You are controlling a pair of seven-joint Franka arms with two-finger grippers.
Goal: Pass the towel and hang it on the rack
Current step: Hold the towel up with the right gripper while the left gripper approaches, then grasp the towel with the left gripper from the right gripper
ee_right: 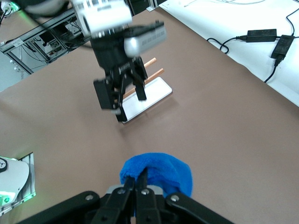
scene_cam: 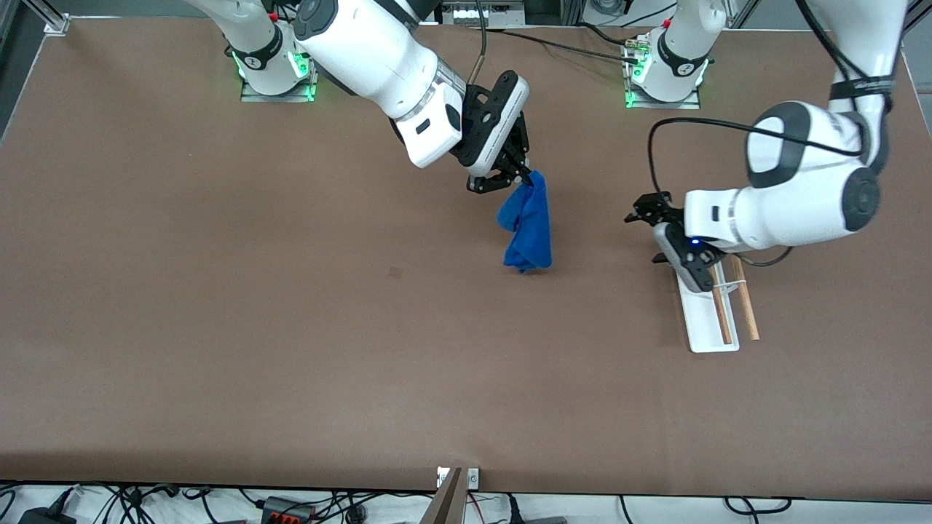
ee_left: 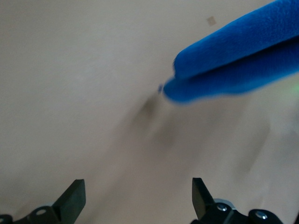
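I should next take the blue towel over to hang it on the rack [scene_cam: 710, 313], so I should grab the towel with my left gripper by its loose hanging end [scene_cam: 526, 257].
A blue towel [scene_cam: 530, 227] hangs from my right gripper [scene_cam: 526, 175], which is shut on its top edge over the middle of the table; the towel's lower end reaches the table or hangs just above it. In the right wrist view the towel [ee_right: 161, 172] bulges past the closed fingers. My left gripper [scene_cam: 644, 217] is open and empty, level with the towel and a short way from it toward the left arm's end. In the left wrist view the towel [ee_left: 233, 65] hangs past the spread fingertips [ee_left: 74, 198]. The rack [scene_cam: 710, 313], white base with two wooden rods, stands under the left wrist; it also shows in the right wrist view [ee_right: 149, 95].
The brown table [scene_cam: 291, 327] has bare room toward the right arm's end and nearer the front camera. Cables and power bricks lie off the table's edge [ee_right: 266, 35].
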